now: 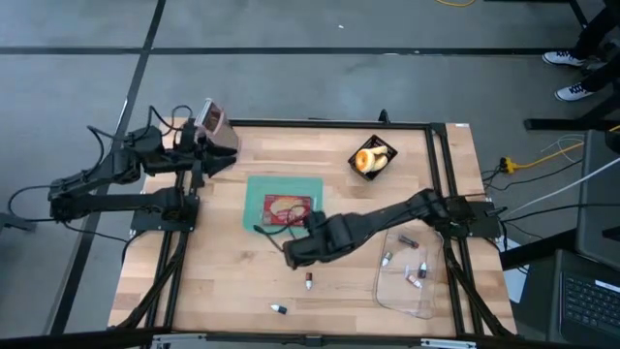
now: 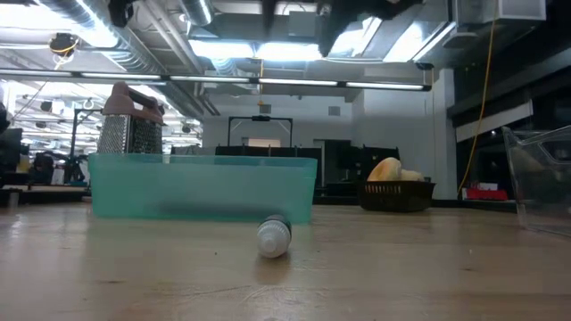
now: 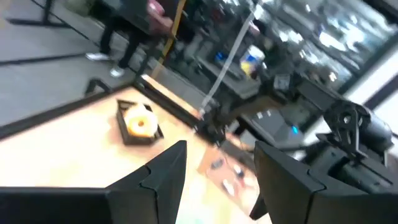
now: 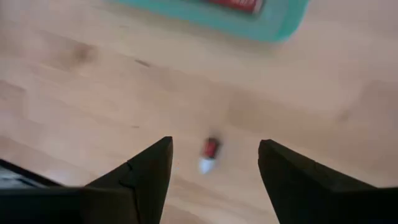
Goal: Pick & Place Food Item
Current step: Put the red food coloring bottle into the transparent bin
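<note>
The right gripper grabs the small bottle by its white-end with the cap point(image 1: 308, 286) next, to move the bottle into the clear plastic bin point(image 1: 407, 289).
A teal tray point(image 1: 260, 190) lies mid-table with a red-wrapped food packet point(image 1: 288, 206) in it. A black basket point(image 1: 373, 158) at the far right holds a round bread point(image 3: 139, 124). My right gripper point(image 1: 292, 259) hangs open just off the tray's near right corner, pointing steeply down. A small red-and-white bottle point(image 4: 209, 155) lies on the wood below it, untouched. My left gripper point(image 1: 229, 161) stands open and level at the table's far left, with nothing between its fingers point(image 3: 163, 177).
A metal grater point(image 1: 211, 117) stands at the far left corner. A clear plastic bin point(image 1: 407, 281) with several small bottles lies at the near right. Another small bottle point(image 1: 278, 309) lies near the front edge. Bare wood stretches along the near left.
</note>
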Action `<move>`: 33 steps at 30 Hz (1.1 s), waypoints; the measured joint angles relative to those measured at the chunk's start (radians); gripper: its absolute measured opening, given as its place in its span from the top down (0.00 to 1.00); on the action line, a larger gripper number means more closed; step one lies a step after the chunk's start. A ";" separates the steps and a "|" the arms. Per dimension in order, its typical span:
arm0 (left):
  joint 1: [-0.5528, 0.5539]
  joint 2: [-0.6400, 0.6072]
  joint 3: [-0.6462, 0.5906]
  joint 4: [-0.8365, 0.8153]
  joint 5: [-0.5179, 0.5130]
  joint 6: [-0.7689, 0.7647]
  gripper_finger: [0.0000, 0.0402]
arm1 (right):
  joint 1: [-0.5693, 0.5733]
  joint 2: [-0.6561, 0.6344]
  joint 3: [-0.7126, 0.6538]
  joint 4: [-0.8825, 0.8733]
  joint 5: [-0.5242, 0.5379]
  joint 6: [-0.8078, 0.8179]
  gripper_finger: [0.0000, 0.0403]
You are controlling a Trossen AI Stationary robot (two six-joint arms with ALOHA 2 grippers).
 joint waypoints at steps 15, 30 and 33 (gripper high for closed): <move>-0.066 -0.150 -0.393 0.505 0.257 -0.086 0.55 | 0.074 0.121 0.000 0.057 -0.101 0.465 0.46; -0.070 -0.326 -0.539 0.427 0.313 -0.129 0.55 | 0.062 0.215 -0.003 0.114 -0.153 0.507 0.46; -0.070 -0.334 -0.542 0.414 0.314 -0.129 0.55 | 0.062 0.235 -0.002 0.148 -0.152 0.511 0.46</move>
